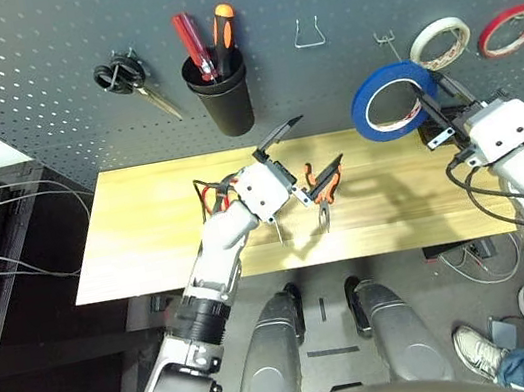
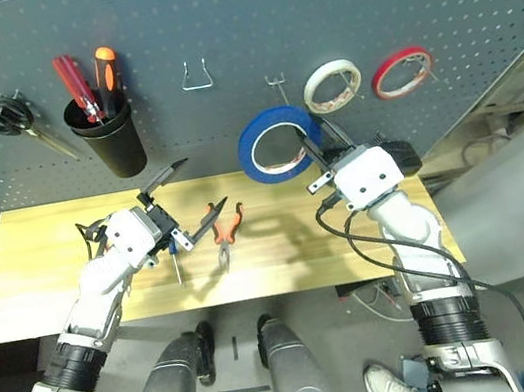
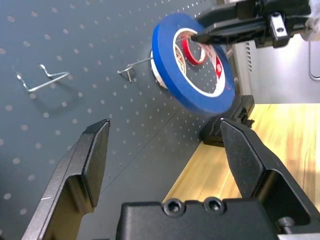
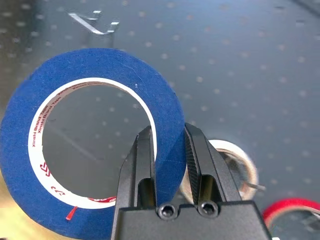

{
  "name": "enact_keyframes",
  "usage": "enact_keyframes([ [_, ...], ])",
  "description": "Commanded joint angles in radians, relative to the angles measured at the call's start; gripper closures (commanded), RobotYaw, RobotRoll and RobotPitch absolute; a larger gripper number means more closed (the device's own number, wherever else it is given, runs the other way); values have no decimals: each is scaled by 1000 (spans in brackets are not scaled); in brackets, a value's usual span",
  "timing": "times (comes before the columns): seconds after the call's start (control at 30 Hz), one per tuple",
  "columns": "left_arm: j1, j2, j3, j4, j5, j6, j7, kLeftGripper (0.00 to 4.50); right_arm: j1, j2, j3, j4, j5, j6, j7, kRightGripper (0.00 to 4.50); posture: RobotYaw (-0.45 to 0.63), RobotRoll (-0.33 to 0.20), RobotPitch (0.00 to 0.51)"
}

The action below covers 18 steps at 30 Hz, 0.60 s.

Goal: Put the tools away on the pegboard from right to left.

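Observation:
I need to keep holding the blue tape roll with my right gripper and should move it about 7 cm toward the pegboard and about 1 cm up, until its ring hangs over the hook, before I let go. The small hook (image 1: 385,38) sticks out beyond the roll's upper edge (image 1: 390,71).
My right gripper (image 4: 167,145) is shut on the rim of the blue tape roll (image 4: 100,65), holding it upright in the air just in front of the pegboard (image 1: 34,53), below a small bare hook (image 1: 385,38). My left gripper (image 1: 306,146) hangs open over the middle of the table, holding nothing. The orange-and-black pliers (image 1: 322,190) lie on the wood right under it. A slim screwdriver (image 2: 175,264) lies beside the pliers. Red scissor handles (image 1: 209,197) peek out behind my left wrist.
On the pegboard hang a white tape roll (image 1: 440,43), a red tape roll (image 1: 509,29), a bare wire hook (image 1: 309,35), black-handled scissors (image 1: 124,76) and a black cup (image 1: 221,96) with two screwdrivers. The wooden table (image 1: 138,243) has bare wood at its left end and a black case at its right end.

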Motion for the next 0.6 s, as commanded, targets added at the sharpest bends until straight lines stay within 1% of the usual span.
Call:
enact_keyframes([
  [0.03,0,-7,-9,15,-5,-6,-15,0,-24,6,-9,-5,-7,16,-25,3765,-26,0,231],
  [0.33,13,-18,-10,-27,-41,137,-40,0,-119,0,21,122,-54,-43,-46,3765,5,0,230],
  [0.47,25,-15,-6,-49,-39,160,-36,0,-140,-2,22,169,-71,-57,-59,3765,12,0,231],
  [0.6,33,-16,-2,-58,-38,174,-29,0,-186,4,27,241,-95,-58,-90,3765,20,0,231],
])
